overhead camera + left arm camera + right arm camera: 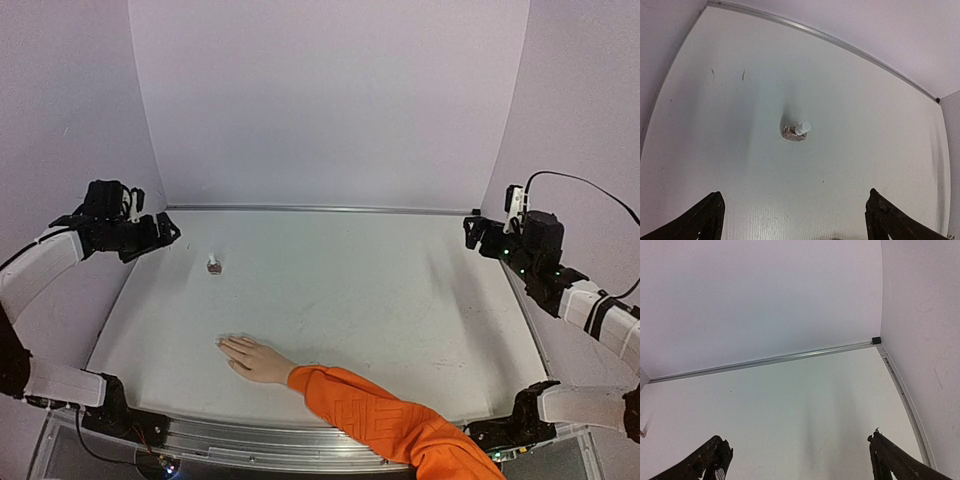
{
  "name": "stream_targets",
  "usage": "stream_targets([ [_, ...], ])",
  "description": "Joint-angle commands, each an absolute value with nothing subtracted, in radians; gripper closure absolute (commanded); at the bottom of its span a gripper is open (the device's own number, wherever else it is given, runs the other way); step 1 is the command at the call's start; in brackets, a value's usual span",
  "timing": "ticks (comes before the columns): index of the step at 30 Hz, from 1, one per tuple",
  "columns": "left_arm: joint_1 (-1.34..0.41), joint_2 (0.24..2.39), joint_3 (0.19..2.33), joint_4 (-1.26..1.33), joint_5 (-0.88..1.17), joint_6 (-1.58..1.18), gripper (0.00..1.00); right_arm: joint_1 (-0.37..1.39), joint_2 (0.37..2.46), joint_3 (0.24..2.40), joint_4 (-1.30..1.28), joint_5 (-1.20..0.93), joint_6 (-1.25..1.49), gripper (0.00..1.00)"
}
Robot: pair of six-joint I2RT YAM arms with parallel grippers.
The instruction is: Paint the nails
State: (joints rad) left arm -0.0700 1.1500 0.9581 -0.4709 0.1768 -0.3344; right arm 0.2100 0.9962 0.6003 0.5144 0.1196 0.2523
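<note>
My left gripper is going to grab the bottle by its white cap (212, 258) (803, 128), so the bottle's body stays free to hand over to my right gripper.
A pale beige hand (252, 358) lies flat on the white table, its orange sleeve (395, 420) running off to the near right. Its nails (224, 345) are at the fingertips pointing left, too small to tell from the skin. A tiny pinkish-brown bottle (214, 264) with a white cap stands upright at the left rear; the left wrist view looks down on this bottle (796, 131). My left gripper (160, 232) hangs open left of it, fingers (700, 220) wide and empty. My right gripper (478, 232) is open at the far right, fingers (895, 460) empty.
The white table (380, 300) is boxed in by pale walls at the back and both sides, with a metal rail (320, 209) along the back edge. A rear corner with a black bracket (876, 340) shows in the right wrist view.
</note>
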Motion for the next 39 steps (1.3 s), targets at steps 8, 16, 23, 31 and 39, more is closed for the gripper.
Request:
stream_targets([
  [8, -0.225, 1.563, 1.243, -0.599, 0.175, -0.308, 0.06, 0.192, 1.066, 0.578, 0.746, -0.185, 0.198, 0.02],
  [16, -0.289, 1.841, 1.528, -0.751, 0.011, -0.245, 0.17, 0.189, 1.063, 0.565, 0.787, -0.239, 0.167, 0.02],
  [23, -0.299, 1.988, 1.666, -0.829, -0.061, -0.217, 0.32, 0.189, 1.062, 0.565, 0.806, -0.245, 0.156, 0.02],
  [31, -0.31, 2.077, 1.74, -0.859, -0.065, -0.209, 0.49, 0.189, 1.062, 0.565, 0.81, -0.249, 0.156, 0.02],
  [39, -0.32, 2.128, 1.77, -0.876, -0.088, -0.203, 0.54, 0.188, 1.068, 0.566, 0.81, -0.253, 0.158, 0.02],
])
